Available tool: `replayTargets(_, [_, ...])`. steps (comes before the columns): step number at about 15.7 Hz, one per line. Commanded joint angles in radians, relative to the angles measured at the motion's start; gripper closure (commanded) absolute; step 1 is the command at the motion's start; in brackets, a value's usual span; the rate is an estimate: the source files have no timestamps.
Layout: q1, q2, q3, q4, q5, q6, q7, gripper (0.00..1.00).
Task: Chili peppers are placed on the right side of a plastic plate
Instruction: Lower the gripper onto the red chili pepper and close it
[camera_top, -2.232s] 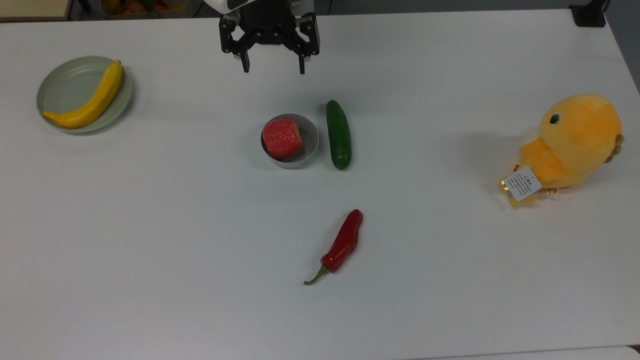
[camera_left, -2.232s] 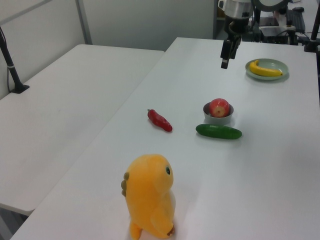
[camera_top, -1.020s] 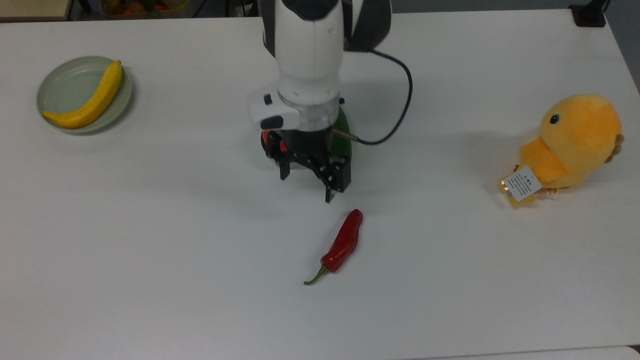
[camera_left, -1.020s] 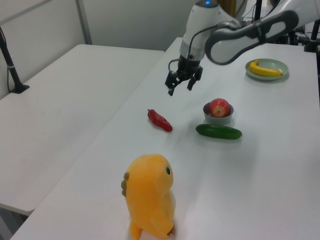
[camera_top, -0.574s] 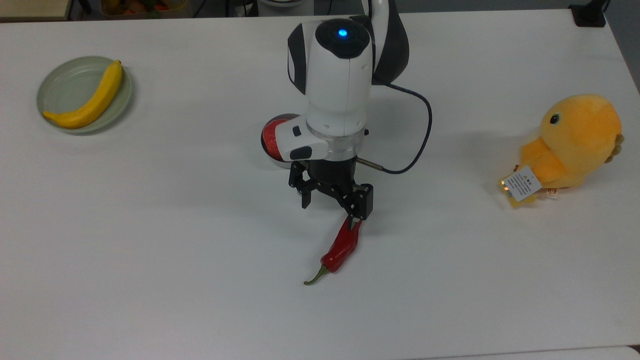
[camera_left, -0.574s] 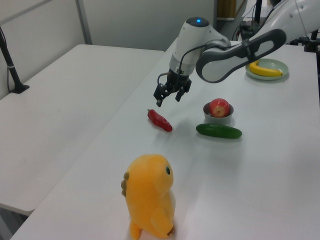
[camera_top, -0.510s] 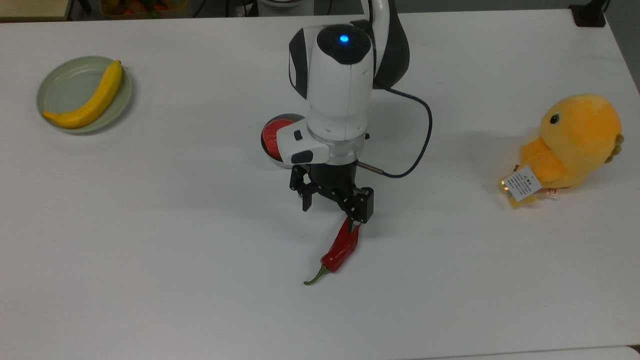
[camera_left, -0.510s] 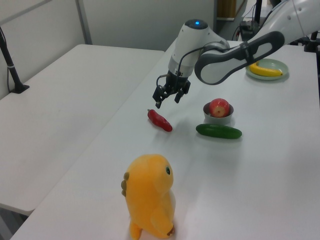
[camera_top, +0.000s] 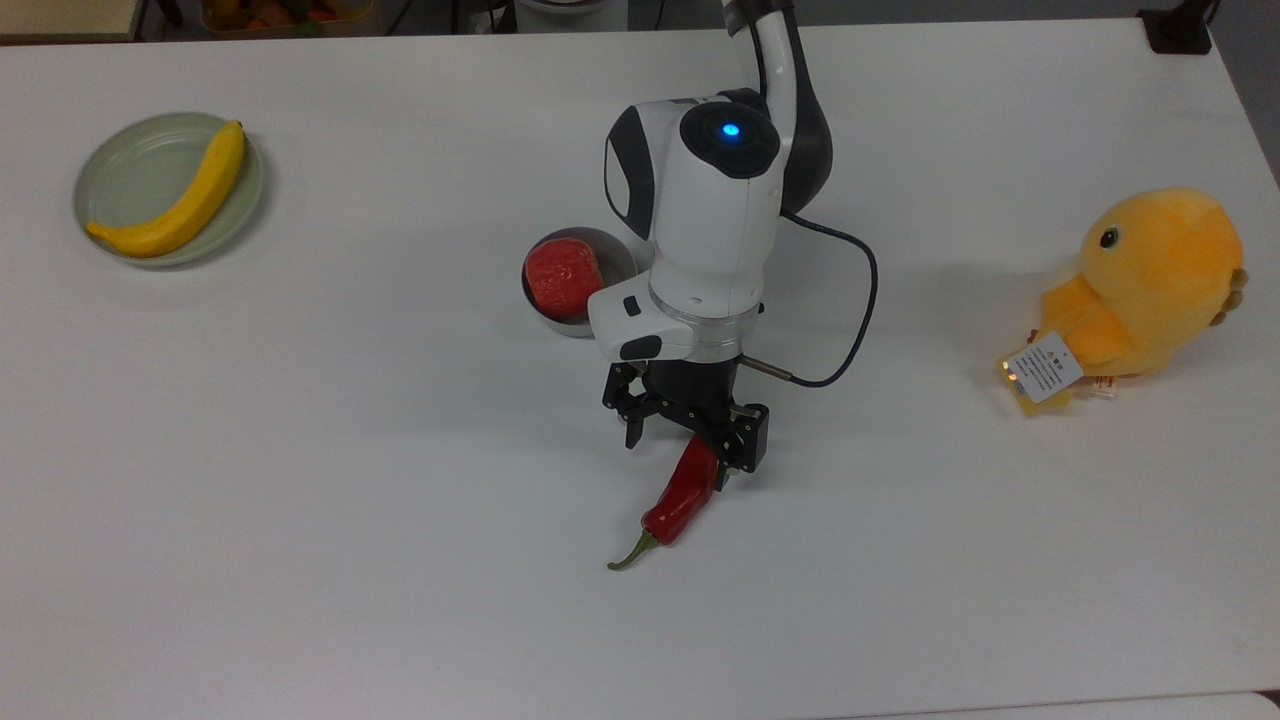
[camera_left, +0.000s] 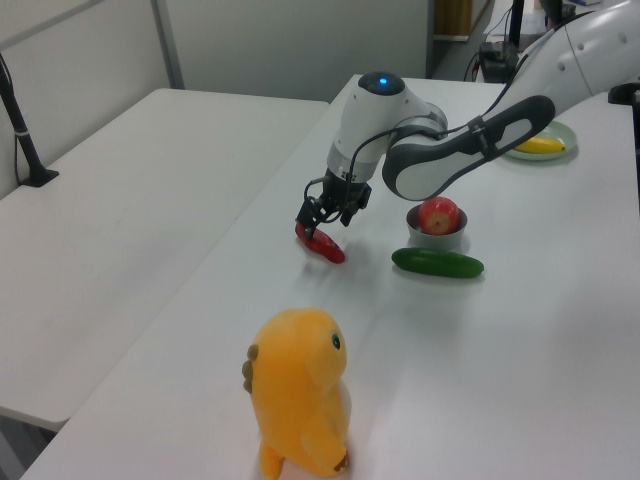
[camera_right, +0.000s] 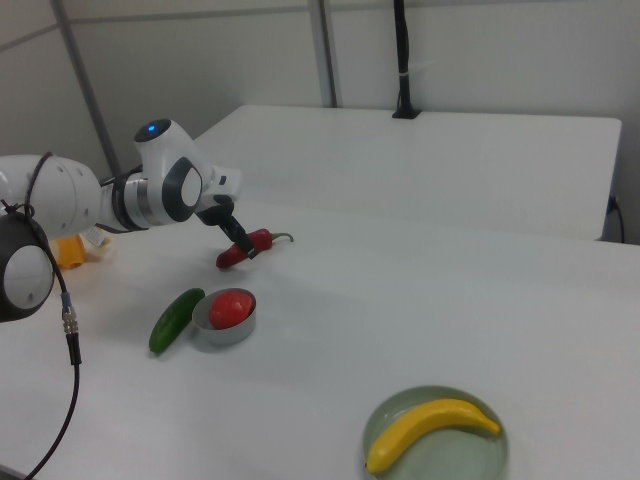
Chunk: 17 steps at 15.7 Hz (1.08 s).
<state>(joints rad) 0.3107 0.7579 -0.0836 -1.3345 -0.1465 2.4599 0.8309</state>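
Note:
I will next put the red chili pepper beside the plastic plate (camera_left: 556, 141), so my gripper will grab the pepper by its thick red body (camera_left: 319, 243).
The red chili pepper (camera_top: 683, 502) lies on the white table in the top view's lower middle, its green stem pointing down-left. My gripper (camera_top: 690, 446) is open and hangs low over the chili's thick end, one finger on each side of it. From the side, the gripper (camera_left: 321, 217) sits right above the chili (camera_left: 323, 244). The chili (camera_right: 250, 246) and gripper (camera_right: 237, 238) also appear in the right view. The pale grey-green plastic plate (camera_top: 132, 163) stands far off at the top view's upper left with a yellow banana (camera_top: 180, 205) on it.
A grey bowl (camera_top: 618, 262) holding a red fruit (camera_top: 563, 277) sits just left of the arm in the top view. A dark green cucumber (camera_left: 437, 263) lies beside the bowl (camera_left: 437, 236). A yellow plush chick (camera_top: 1150, 285) stands at the top view's right edge.
The arm has come forward and down from the table's back. The open gripper went from above and behind the chili to straddling its thick end. The chili has not moved.

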Motion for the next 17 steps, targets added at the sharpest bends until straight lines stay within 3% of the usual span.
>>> replayTargets(1, [0.024, 0.023, -0.024, 0.031, -0.030, 0.030, 0.040, 0.00])
replayTargets(8, [0.025, 0.049, -0.021, 0.026, -0.085, 0.053, 0.050, 0.01])
replayTargets(10, [0.024, 0.050, -0.019, 0.024, -0.116, 0.053, 0.066, 0.60])
replayTargets(12, [0.021, 0.049, -0.019, 0.023, -0.130, 0.056, 0.080, 0.87])
replayTargets(17, [0.007, 0.044, -0.019, 0.021, -0.133, 0.088, 0.077, 0.90])
